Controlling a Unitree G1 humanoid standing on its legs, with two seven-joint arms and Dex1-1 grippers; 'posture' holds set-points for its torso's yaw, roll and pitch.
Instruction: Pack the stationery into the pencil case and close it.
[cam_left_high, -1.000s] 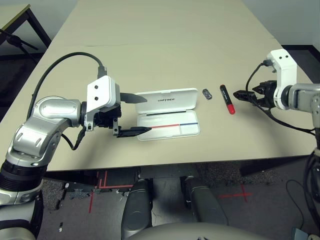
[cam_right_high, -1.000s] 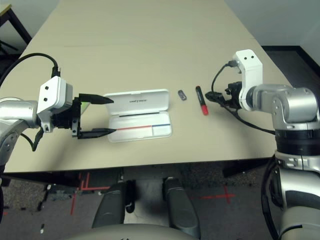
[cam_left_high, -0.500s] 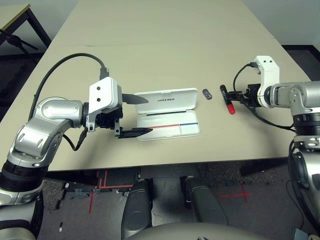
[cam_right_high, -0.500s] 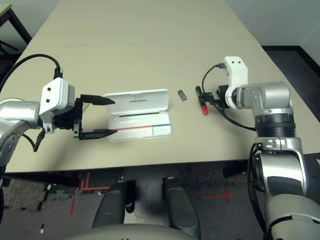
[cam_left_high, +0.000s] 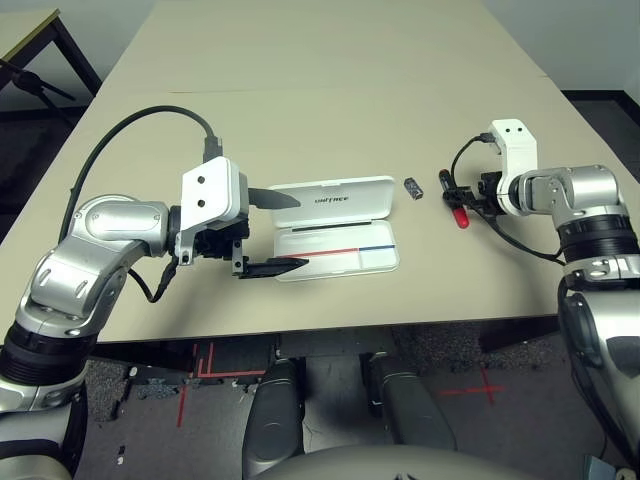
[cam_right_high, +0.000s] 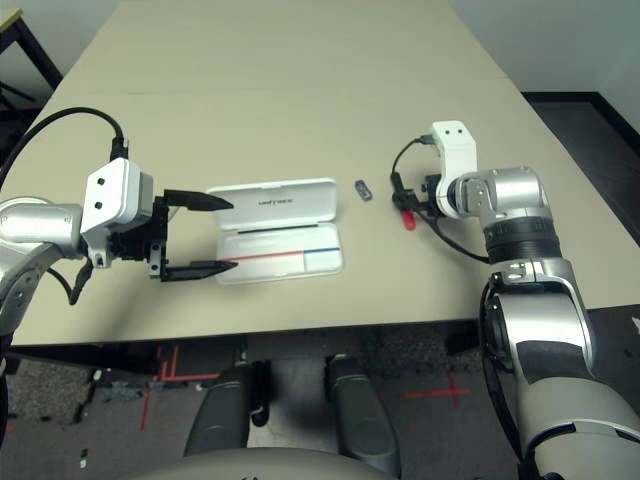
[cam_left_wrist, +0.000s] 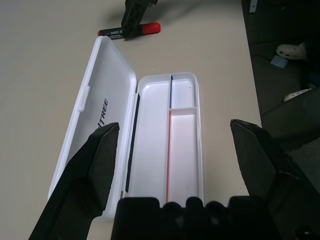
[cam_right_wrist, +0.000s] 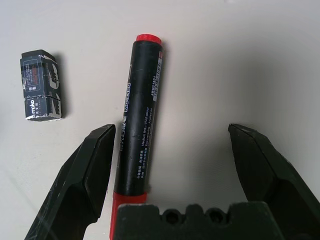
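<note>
I should close my right gripper, because its fingers reach down beside the black body of the marker (cam_right_wrist: 136, 120) and would hold the marker.
The white pencil case (cam_left_high: 335, 225) lies open in the middle of the table, lid (cam_left_wrist: 100, 105) flat behind its tray (cam_left_wrist: 182, 145), which holds nothing. My left gripper (cam_left_high: 296, 230) is open at the case's left end, one finger over the lid and one at the tray's front edge. The black marker with red cap (cam_right_wrist: 139, 135) lies on the table to the right of the case. My right gripper (cam_right_wrist: 170, 132) is open and low over the marker, with a finger on each side. The tiny dark grey piece (cam_left_high: 414, 187) lies between case and marker. The lime-green highlighter is hidden.
The table's front edge (cam_left_high: 400, 325) runs close below the case. Bare tabletop (cam_left_high: 330, 90) stretches far behind it. A black cable (cam_left_high: 140, 125) loops over my left arm. A dark-framed table (cam_left_high: 40, 45) stands at the far left.
My right gripper has moved left from beside the marker to over it, with its fingers on both sides. The left gripper and the case have stayed put.
</note>
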